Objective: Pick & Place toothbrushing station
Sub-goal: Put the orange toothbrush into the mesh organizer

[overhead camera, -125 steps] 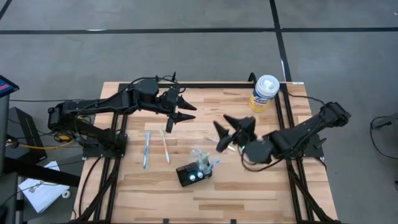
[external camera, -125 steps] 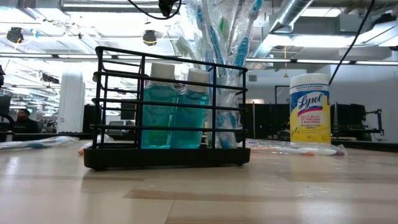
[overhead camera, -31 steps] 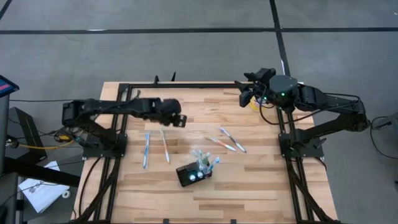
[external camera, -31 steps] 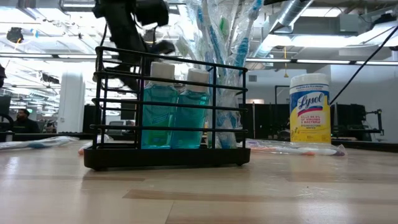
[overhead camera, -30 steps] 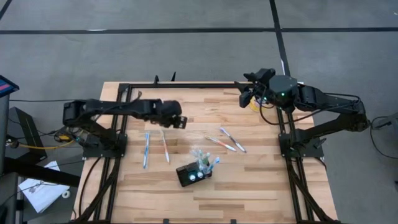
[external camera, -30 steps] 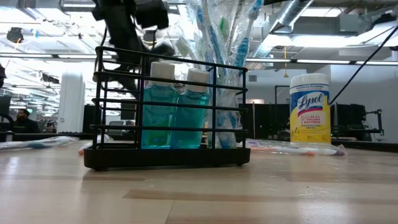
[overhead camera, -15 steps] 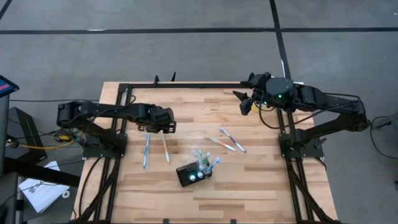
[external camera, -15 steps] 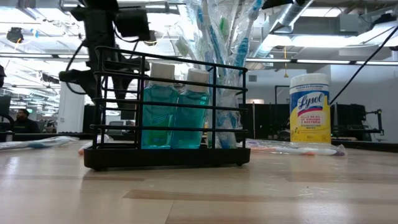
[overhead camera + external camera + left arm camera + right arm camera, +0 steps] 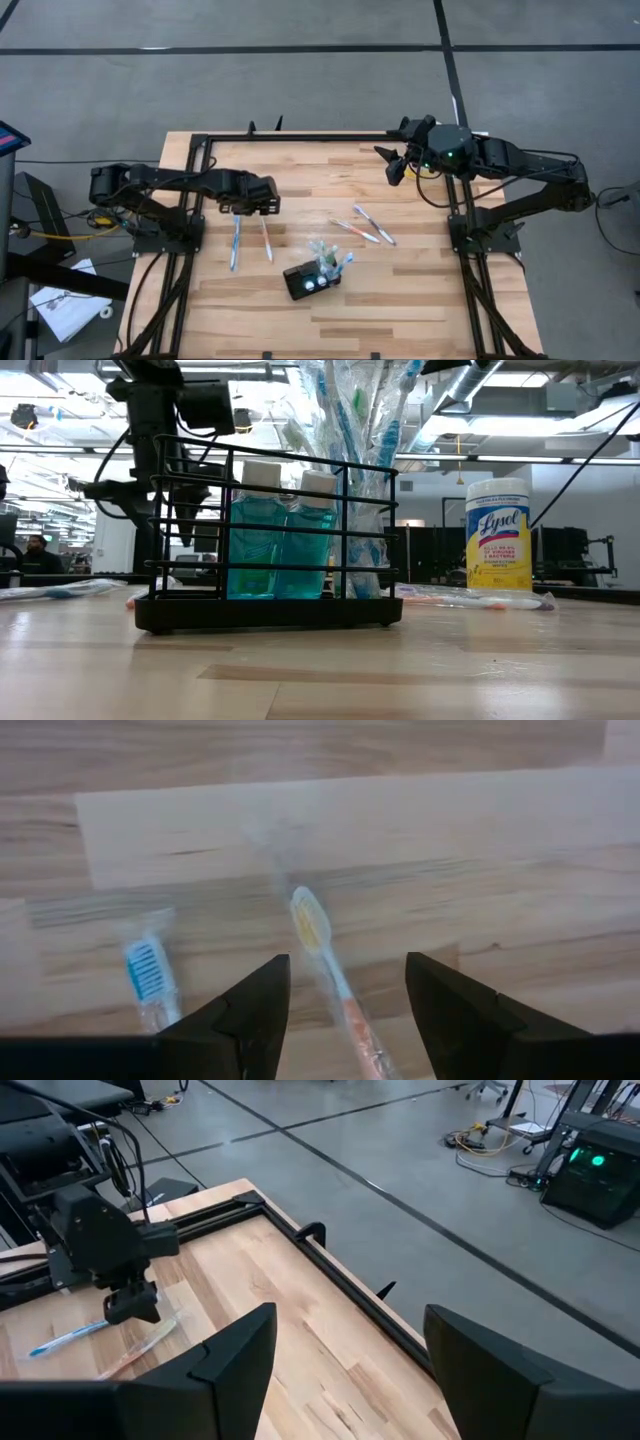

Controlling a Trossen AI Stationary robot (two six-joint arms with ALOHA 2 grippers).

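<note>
My left gripper moves down next before it closes on the yellow-bristled toothbrush, since its fingers are over the white neck, above the tabletop.
The toothbrushing station is a black wire rack with two blue mouthwash bottles and wrapped toothbrushes; it stands on its base near the table's front middle and fills the low view. My left gripper is open and points down over a wrapped toothbrush with yellow bristles. Its fingers stand on either side of the brush, apart from it. A blue toothbrush lies beside it. My right gripper is open and empty at the table's far right.
Two more wrapped toothbrushes lie right of centre. A white-and-yellow wipes canister stands at the far right corner, hidden under my right arm in the high view. A black frame runs along the table's far edge.
My left gripper has gone toward the table's left and near edges and down, and has tipped to point down over the yellow-bristled toothbrush. My right gripper has shifted slightly toward the table's near edge. The station has stayed where it was.
</note>
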